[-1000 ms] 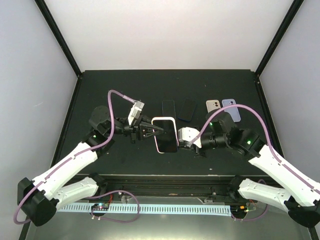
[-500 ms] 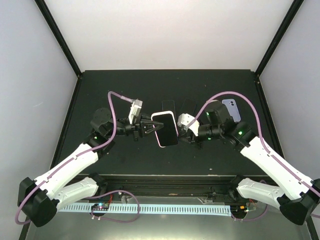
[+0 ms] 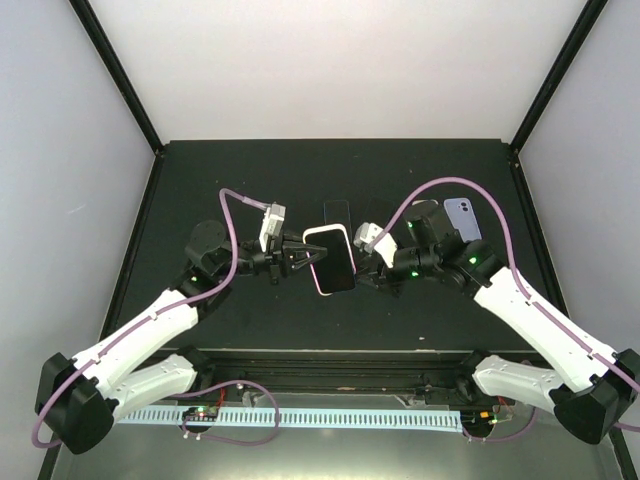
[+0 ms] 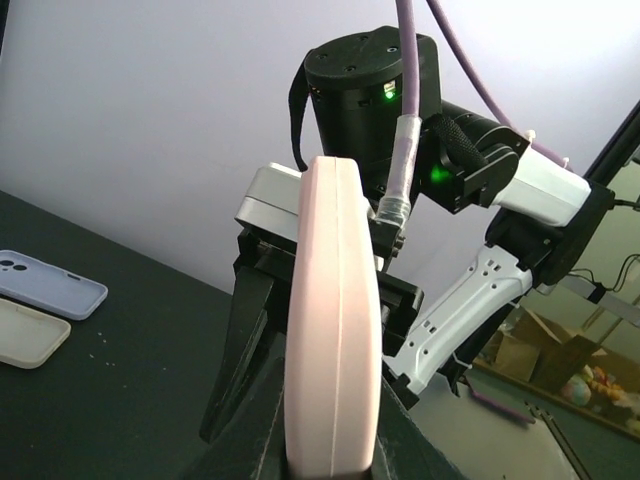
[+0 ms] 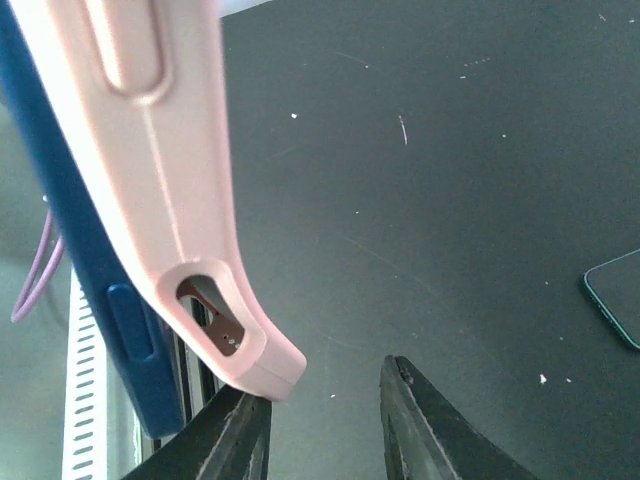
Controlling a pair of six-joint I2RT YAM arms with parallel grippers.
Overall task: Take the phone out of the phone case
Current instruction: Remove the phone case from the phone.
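Observation:
My right gripper will next take hold of the pink phone case (image 3: 331, 260) by its long edge opposite my left gripper, so the blue phone stays free to come out.
The pink phone case (image 3: 331, 260) with the blue phone in it is held up above the table, screen towards the top camera. My left gripper (image 3: 298, 257) is shut on its left edge; in the left wrist view the case (image 4: 332, 320) stands edge-on between my jaws (image 4: 330, 445). My right gripper (image 3: 366, 268) is open at the case's right edge. In the right wrist view the case corner (image 5: 190, 230) hangs just above my left finger (image 5: 235, 440), with the blue phone (image 5: 75, 250) showing beside it. The right gripper (image 5: 325, 425) holds nothing.
A black phone (image 3: 337, 212) and a dark phone (image 3: 378, 212) lie behind the held case. A cream case (image 3: 425, 209) and a lavender case (image 3: 463, 217) lie at the back right, also in the left wrist view (image 4: 50, 285). A dark phone's corner (image 5: 615, 310) lies on the table.
Both arms carried the case a little back and down. My right gripper moved a little back and opened wider at the case's right edge.

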